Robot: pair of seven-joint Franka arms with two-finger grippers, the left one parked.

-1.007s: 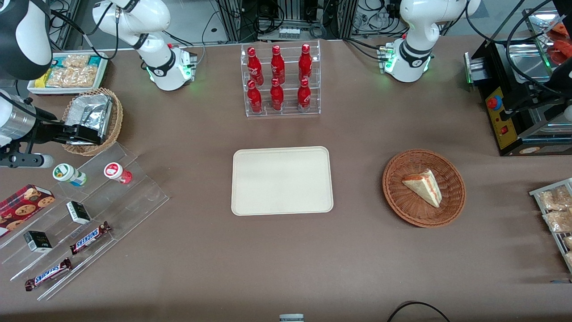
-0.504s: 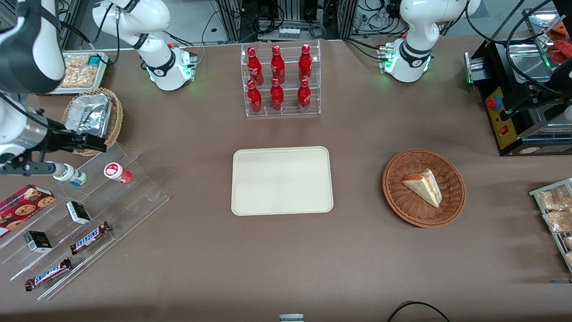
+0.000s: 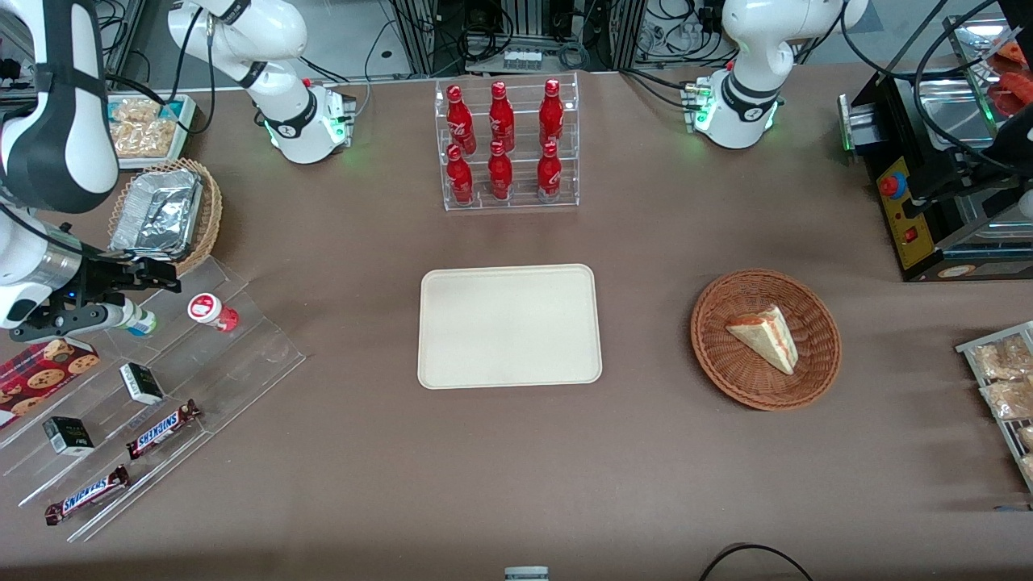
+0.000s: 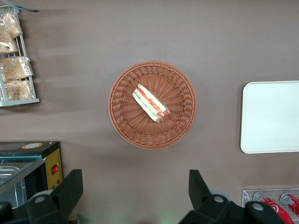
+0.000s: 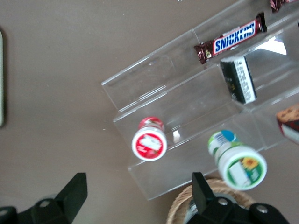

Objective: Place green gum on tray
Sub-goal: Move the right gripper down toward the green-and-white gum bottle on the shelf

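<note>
The green gum needs to go on the tray (image 3: pixel 510 327). My right gripper should grab the gum by its white-capped bottle body (image 3: pixel 135 319) next.
The green gum (image 3: pixel 140 323) stands on the top step of the clear stepped rack (image 3: pixel 242 355) at the working arm's end of the table; only its lower body shows under the arm there. The right wrist view shows its green-and-white lid (image 5: pixel 239 164). My right gripper (image 3: pixel 129 297) hangs open above the rack, over the green gum, with nothing between its fingers (image 5: pixel 77 190). In that wrist view the gum lies off to one side of the open gripper (image 5: pixel 139 196). The cream tray (image 3: pixel 510 327) lies flat at the table's middle, well apart from the gripper.
A red-lid canister (image 3: pixel 211 311) stands near the green gum, one step lower. Lower steps hold Snickers bars (image 3: pixel 161 428) and small dark boxes (image 3: pixel 141 382). A wicker basket with foil (image 3: pixel 165 214), a bottle rack (image 3: pixel 507 145) and a sandwich basket (image 3: pixel 765 339) also stand here.
My gripper has come nearer the front camera, off the foil basket and onto the rack, and now covers the green gum's lid. Nothing else moved.
</note>
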